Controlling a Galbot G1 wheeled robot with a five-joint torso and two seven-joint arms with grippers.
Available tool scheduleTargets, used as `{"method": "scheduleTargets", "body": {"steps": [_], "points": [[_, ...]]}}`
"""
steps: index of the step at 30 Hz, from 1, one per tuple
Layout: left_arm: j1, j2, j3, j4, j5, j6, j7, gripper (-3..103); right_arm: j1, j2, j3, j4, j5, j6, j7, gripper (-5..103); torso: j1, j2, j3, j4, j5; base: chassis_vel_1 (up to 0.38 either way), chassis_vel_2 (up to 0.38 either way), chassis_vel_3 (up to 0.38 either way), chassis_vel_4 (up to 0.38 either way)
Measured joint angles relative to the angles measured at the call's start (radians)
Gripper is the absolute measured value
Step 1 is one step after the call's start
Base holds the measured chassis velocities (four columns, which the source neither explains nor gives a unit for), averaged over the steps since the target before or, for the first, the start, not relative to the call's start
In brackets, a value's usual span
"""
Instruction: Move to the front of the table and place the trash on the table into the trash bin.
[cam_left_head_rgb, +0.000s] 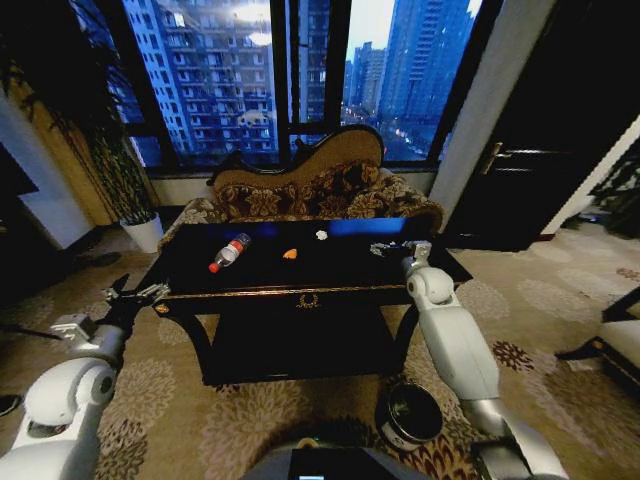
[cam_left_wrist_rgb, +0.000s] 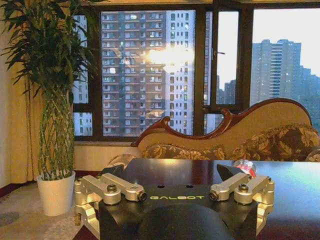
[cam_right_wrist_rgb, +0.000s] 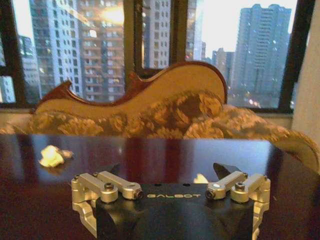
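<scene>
The robot's right gripper will next drop the white bit into the black trash bin, so it will grab the bit by its crumpled body (cam_right_wrist_rgb: 200, 178).
The black glossy table (cam_left_head_rgb: 340, 268) stands in front of me, before a floral sofa. On its top lie a clear bottle (cam_left_head_rgb: 228, 252) with a red cap, an orange scrap (cam_left_head_rgb: 290, 254) and a small white bit (cam_left_head_rgb: 321, 235). My right gripper (cam_left_head_rgb: 398, 247) hovers open over the table's right side, with small pale bits (cam_right_wrist_rgb: 201, 178) just ahead of it between its jaws (cam_right_wrist_rgb: 170, 172); a crumpled pale bit (cam_right_wrist_rgb: 51, 156) lies farther off. My left gripper (cam_left_head_rgb: 137, 291) is open and empty at the table's front left corner (cam_left_wrist_rgb: 169, 172), with the bottle (cam_left_wrist_rgb: 245, 167) beyond its finger. The black trash bin (cam_left_head_rgb: 410, 415) stands on the carpet at the front right.
The brown floral sofa (cam_left_head_rgb: 310, 190) sits right behind the table under tall windows. A potted plant in a white pot (cam_left_head_rgb: 143, 232) stands at the back left. A dark door is at the right, and a chair edge (cam_left_head_rgb: 615, 345) shows far right. Patterned carpet surrounds the table.
</scene>
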Motion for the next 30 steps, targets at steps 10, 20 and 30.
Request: {"method": "scheduleTargets", "body": {"steps": [10, 20, 30], "points": [[0.003, 0.006, -0.005, -0.004, -0.004, -0.002, 0.001, 100, 0.023, 0.007, 0.016, -0.111, -0.033, 0.023, 0.0, 100, 0.0, 0.0, 0.0, 0.0001, 0.0, 0.0, 0.0, 0.0, 0.0], [0.007, 0.003, -0.005, -0.01, -0.004, -0.005, 0.0, 100, 0.022, 0.001, 0.012, -0.117, -0.034, 0.026, 0.0, 100, 0.0, 0.0, 0.0, 0.0001, -0.0001, 0.0, 0.0, 0.0, 0.0], [0.01, 0.002, -0.007, -0.013, -0.005, -0.007, 0.001, 100, 0.021, 0.019, 0.009, -0.138, -0.05, 0.047, 0.0, 100, 0.0, 0.0, 0.0, 0.0001, -0.0001, 0.0, 0.0, 0.0, 0.0]]}}
